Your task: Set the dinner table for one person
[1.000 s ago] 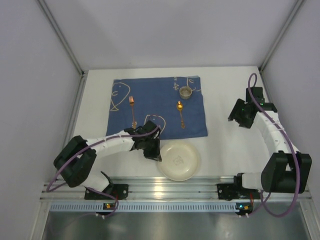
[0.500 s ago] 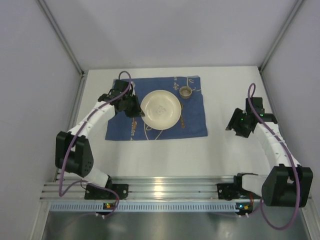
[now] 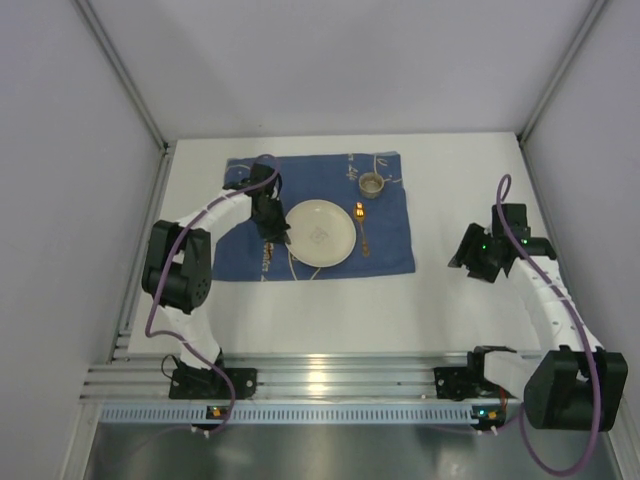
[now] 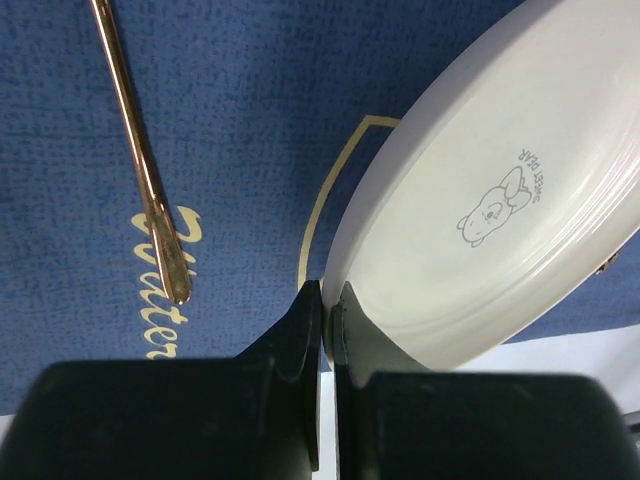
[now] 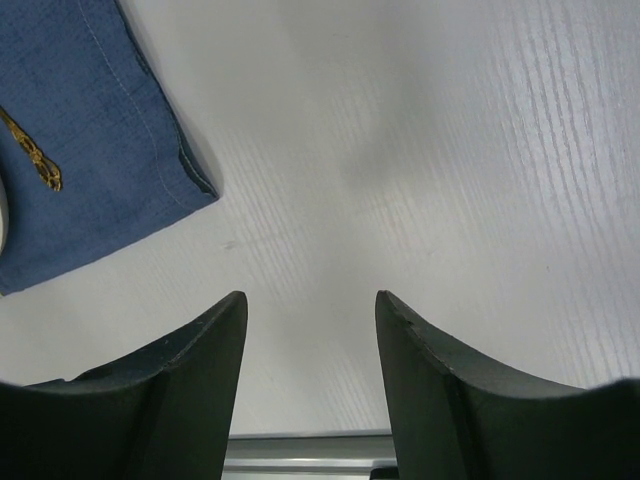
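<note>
My left gripper is ready to open: the plate (image 3: 320,232) is above the gap between the fork and the spoon, so the plate would settle on the flat blue cloth.
A cream plate (image 3: 320,232) sits tilted over the middle of the blue cloth (image 3: 390,245) on the white dinner table (image 3: 470,310). My left gripper (image 3: 281,229) is shut on the plate's left rim; in the left wrist view the jaws pinch the rim of the plate (image 4: 480,200), with my left gripper (image 4: 327,300) low in the frame. A copper fork (image 4: 140,160) lies left of the plate, mostly hidden in the top view. A copper spoon (image 3: 361,226) lies just right of it. A small metal cup (image 3: 372,184) stands behind. My right gripper (image 3: 464,256) (image 5: 310,310) is open and empty over bare table.
The blue cloth's corner shows in the right wrist view (image 5: 100,160). Grey walls close the table on three sides. A metal rail (image 3: 340,380) runs along the near edge.
My left gripper carried the plate from the near table onto the cloth and has lowered it between fork and spoon. The right arm drew back a little toward the near side.
</note>
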Robot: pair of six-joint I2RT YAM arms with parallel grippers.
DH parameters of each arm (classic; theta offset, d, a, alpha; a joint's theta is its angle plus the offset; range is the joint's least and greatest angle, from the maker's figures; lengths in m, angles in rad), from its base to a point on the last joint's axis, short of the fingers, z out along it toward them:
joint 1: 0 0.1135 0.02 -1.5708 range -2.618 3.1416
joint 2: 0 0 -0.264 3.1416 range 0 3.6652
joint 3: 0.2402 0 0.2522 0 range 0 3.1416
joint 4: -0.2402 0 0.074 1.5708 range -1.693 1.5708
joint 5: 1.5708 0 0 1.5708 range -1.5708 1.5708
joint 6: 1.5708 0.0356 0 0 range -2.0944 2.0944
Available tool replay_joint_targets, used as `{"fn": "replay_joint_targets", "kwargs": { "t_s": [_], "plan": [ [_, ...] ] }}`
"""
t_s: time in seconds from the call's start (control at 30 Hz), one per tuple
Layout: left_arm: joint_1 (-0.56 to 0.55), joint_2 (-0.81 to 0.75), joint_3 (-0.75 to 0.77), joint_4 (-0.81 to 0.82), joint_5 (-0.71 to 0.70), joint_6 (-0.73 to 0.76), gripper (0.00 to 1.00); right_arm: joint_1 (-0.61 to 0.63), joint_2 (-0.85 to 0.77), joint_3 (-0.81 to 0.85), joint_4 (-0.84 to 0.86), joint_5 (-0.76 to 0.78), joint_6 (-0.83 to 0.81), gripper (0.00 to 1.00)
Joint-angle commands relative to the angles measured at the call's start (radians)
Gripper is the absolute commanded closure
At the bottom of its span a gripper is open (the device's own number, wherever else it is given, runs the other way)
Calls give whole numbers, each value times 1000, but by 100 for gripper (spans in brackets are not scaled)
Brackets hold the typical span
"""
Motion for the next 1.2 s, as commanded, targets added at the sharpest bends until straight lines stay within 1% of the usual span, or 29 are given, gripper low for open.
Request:
{"fn": "replay_joint_targets", "kwargs": {
  "t_s": [0.0, 0.1, 0.13, 0.17, 0.2, 0.23, 0.27, 0.33, 0.4, 0.47, 0.5, 0.57, 0.6, 0.67, 0.7, 0.73, 0.8, 0.83, 0.87, 0.9, 0.93, 0.97, 1.0, 1.03, 1.07, 1.1, 1.13, 1.17],
  "plan": [
    [3, -45, 28, 20, -53, -32, 100, 5, -17, 0, 1, -13, -9, 46],
    [3, -43, 48, 0, -90, -35, 100, 6, -7, 0, 8, -18, -11, 46],
    [5, -45, 54, -6, -105, -35, 99, 8, -4, 0, 9, -20, -11, 45],
    [5, -39, 62, -24, -110, -32, 86, 10, 0, 1, 14, -20, -11, 45],
    [5, -37, 77, -33, -113, -32, 77, 10, 2, 1, 17, -18, -9, 43],
    [6, -36, 83, -41, -116, -29, 66, 10, 5, 3, 17, -21, -9, 36],
    [6, -36, 91, -43, -111, -20, 45, 11, 12, 7, 20, -21, -5, 32],
    [6, -40, 95, -46, -110, -15, 36, 11, 20, 18, 21, -23, -5, 28],
    [6, -51, 102, -57, -124, -12, 24, 13, 31, 41, 23, -21, -5, 25],
    [8, -69, 111, -69, -137, -6, 18, 14, 46, 58, 17, -26, 1, 21],
    [8, -78, 124, -76, -142, 0, 13, 16, 51, 76, 14, -32, 4, 18],
    [12, -103, 138, -103, -154, 25, 11, 22, 74, 101, 12, -65, 26, 15],
    [15, -137, 144, -109, -204, 34, 11, 26, 80, 128, 11, -76, 35, 14],
    [41, -180, 138, -115, -222, 86, 11, 34, 85, 174, 11, -101, 67, 13],
    [75, -228, 122, -112, -240, 104, 11, 34, 82, 190, 11, -110, 80, 13],
    [100, -247, 108, -106, -240, 121, 11, 75, 80, 200, 11, -118, 93, 13],
    [159, -301, 62, -63, -225, 152, 11, 94, 72, 227, 17, -142, 141, 13],
    [217, -324, 42, -40, -216, 176, 11, 124, 71, 233, 27, -151, 159, 13],
    [241, -347, -16, 39, -217, 190, 11, 143, 71, 252, 31, -161, 190, 13],
    [259, -414, -62, 95, -211, 212, 12, 167, 74, 266, 31, -161, 204, 13],
    [276, -459, -119, 180, -213, 270, 13, 218, 75, 282, 28, -158, 224, 13],
    [276, -505, -261, 268, -211, 299, 14, 244, 75, 317, 21, -147, 231, 13],
    [276, -564, -341, 469, -208, 328, 14, 276, 72, 335, 21, -138, 235, 13],
    [276, -673, -421, 567, -213, 385, 14, 342, 65, 355, 21, -127, 232, 13],
    [275, -731, -584, 647, -222, 408, 13, 377, 60, 392, 20, -110, 225, 12],
    [276, -778, -657, 842, -228, 429, 11, 407, 57, 409, 20, -102, 219, 11],
    [276, -856, -720, 894, -234, 474, 10, 460, 46, 424, 21, -93, 203, 7],
    [276, -881, -819, 946, -237, 491, 9, 485, 42, 441, 18, -64, 196, 3]
  ]
}}
